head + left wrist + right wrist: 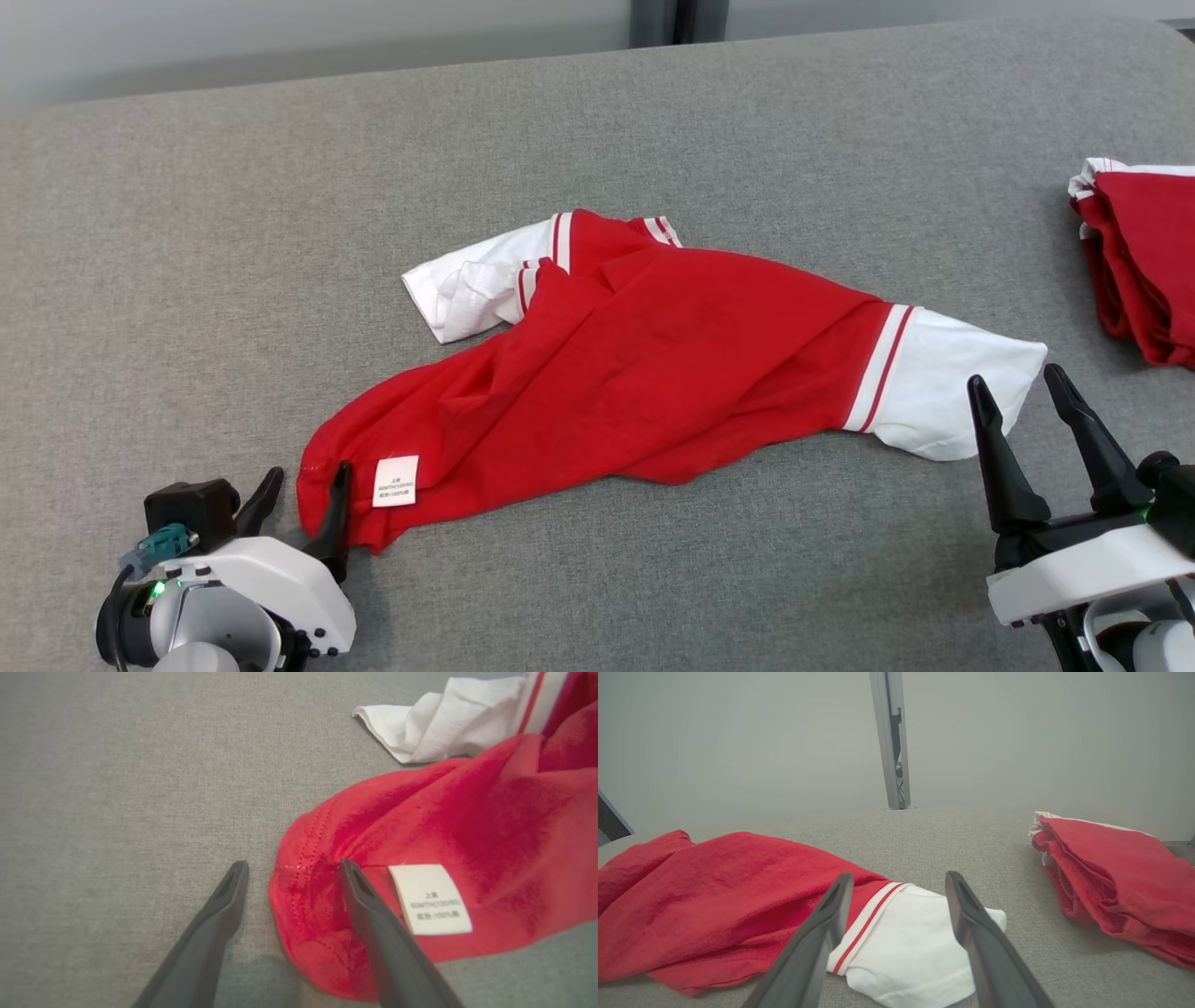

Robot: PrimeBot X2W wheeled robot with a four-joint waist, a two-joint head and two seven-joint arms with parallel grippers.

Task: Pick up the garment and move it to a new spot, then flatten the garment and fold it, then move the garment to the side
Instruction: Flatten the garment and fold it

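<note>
The garment's red cloth (639, 370) lies loose across the table, so the left gripper should next grab the garment by the curled edge of its stitched hem (309, 483).
A crumpled red garment (644, 373) with white sleeves lies across the middle of the grey table (597, 121). Its white label (396, 481) faces up near the lower left hem. My left gripper (303, 499) is open at that hem corner, one finger (373, 924) lying over the red cloth (444, 826), the other on bare table. My right gripper (1018, 411) is open at the right white sleeve (943, 392). In the right wrist view that sleeve (915, 947) lies between and below the fingers. Nothing is gripped.
A second red and white garment (1144, 261) lies folded at the table's right edge, also seen as the folded pile (1115, 886) right of my right gripper. A grey wall with a metal post (892, 742) stands behind the table.
</note>
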